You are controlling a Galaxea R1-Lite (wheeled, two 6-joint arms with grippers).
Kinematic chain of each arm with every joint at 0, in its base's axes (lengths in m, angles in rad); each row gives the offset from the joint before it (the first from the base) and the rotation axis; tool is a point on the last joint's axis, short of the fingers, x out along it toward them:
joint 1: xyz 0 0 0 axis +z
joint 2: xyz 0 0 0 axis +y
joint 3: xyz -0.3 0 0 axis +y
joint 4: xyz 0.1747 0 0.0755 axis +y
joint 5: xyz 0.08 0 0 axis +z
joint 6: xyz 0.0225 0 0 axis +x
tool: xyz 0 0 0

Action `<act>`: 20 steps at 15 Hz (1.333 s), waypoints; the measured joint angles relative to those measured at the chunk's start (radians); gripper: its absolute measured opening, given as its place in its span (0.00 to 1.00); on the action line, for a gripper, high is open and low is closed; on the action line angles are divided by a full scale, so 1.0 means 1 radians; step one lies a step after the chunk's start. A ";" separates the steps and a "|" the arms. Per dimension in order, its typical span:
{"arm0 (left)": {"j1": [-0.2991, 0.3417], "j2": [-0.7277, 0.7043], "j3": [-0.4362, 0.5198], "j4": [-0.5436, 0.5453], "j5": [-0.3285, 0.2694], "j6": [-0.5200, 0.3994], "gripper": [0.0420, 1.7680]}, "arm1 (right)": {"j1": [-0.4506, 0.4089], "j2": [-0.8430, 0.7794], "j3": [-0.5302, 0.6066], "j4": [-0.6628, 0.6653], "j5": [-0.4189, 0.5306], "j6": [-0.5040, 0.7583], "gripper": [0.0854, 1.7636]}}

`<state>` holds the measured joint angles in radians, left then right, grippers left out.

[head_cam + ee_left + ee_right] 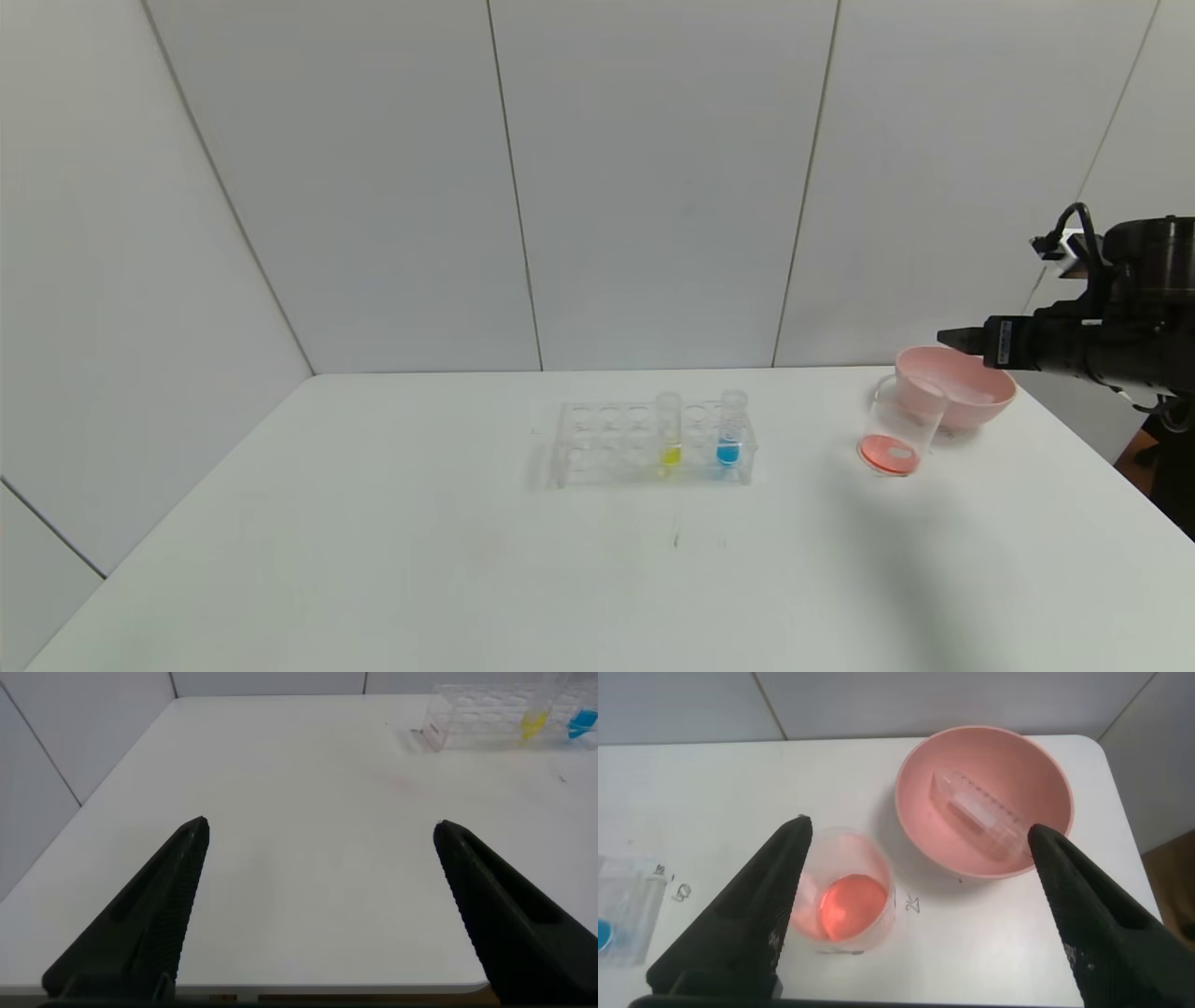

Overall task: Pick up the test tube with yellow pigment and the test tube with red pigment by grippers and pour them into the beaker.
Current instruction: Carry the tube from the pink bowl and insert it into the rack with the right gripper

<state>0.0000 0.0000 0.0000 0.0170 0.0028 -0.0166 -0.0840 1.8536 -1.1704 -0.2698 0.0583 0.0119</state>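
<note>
The clear rack closes around the lower half of the yellow test tube, so the right gripper will next grab the tube by its exposed upper end [668, 410] to pour it.
The test tube with yellow pigment [670, 439] stands upright in a clear rack [607, 443] at mid-table, next to a tube of blue liquid [729, 439]. The beaker [896, 439] holds red-orange liquid and stands in front of a pink bowl. No tube with red liquid shows; an empty clear tube [980, 814] lies in the bowl. My right gripper [945, 337] hovers open and empty above bowl and beaker [842, 896], as the right wrist view [917, 829] shows. My left gripper [320, 826] is open and empty over the table's near left, far from the rack [486, 714] and yellow tube [533, 723].
The pink bowl [990, 401] sits near the table's far right corner [915, 793]. The table's right edge runs just past it. White wall panels stand behind the table. Small pen marks lie on the tabletop beside the beaker.
</note>
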 joint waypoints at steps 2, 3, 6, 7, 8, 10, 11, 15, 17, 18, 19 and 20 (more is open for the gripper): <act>0.000 0.000 0.000 0.000 0.000 0.000 0.97 | 0.057 -0.089 0.098 0.004 -0.008 0.004 0.94; 0.000 0.000 0.000 0.000 0.000 0.000 0.97 | 0.089 -0.128 0.143 0.004 -0.023 0.005 0.95; 0.000 0.000 0.000 0.000 0.000 0.000 0.97 | 0.234 -0.244 0.260 0.009 -0.144 0.041 0.95; 0.000 0.000 0.000 0.000 0.000 0.000 0.97 | 0.287 -0.278 0.282 0.030 -0.189 0.069 0.95; 0.000 0.000 0.000 0.000 0.000 0.000 0.97 | 0.339 -0.309 0.296 0.073 -0.226 0.100 0.96; 0.000 0.000 0.000 0.000 0.000 0.000 0.97 | 0.438 -0.353 0.303 0.151 -0.296 0.178 0.96; 0.000 0.000 0.000 0.000 0.000 0.000 0.97 | 0.492 -0.370 0.303 0.176 -0.343 0.220 0.96; 0.000 0.000 0.000 0.000 0.000 0.000 0.97 | 0.677 -0.384 0.303 0.196 -0.490 0.330 0.96; 0.000 0.000 0.000 0.000 0.000 0.000 0.97 | 0.757 -0.361 0.296 0.196 -0.564 0.373 0.96; 0.000 0.000 0.000 0.000 0.000 0.000 0.97 | 0.789 -0.347 0.290 0.196 -0.583 0.390 0.96; 0.000 0.000 0.000 0.000 0.000 0.000 0.97 | 0.822 -0.329 0.281 0.196 -0.600 0.411 0.96; 0.000 0.000 0.000 0.000 0.000 0.000 0.97 | 0.851 -0.309 0.271 0.196 -0.610 0.431 0.96</act>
<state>0.0000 0.0000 0.0000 0.0170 0.0028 -0.0162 0.7668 1.5451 -0.8991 -0.0740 -0.5513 0.4432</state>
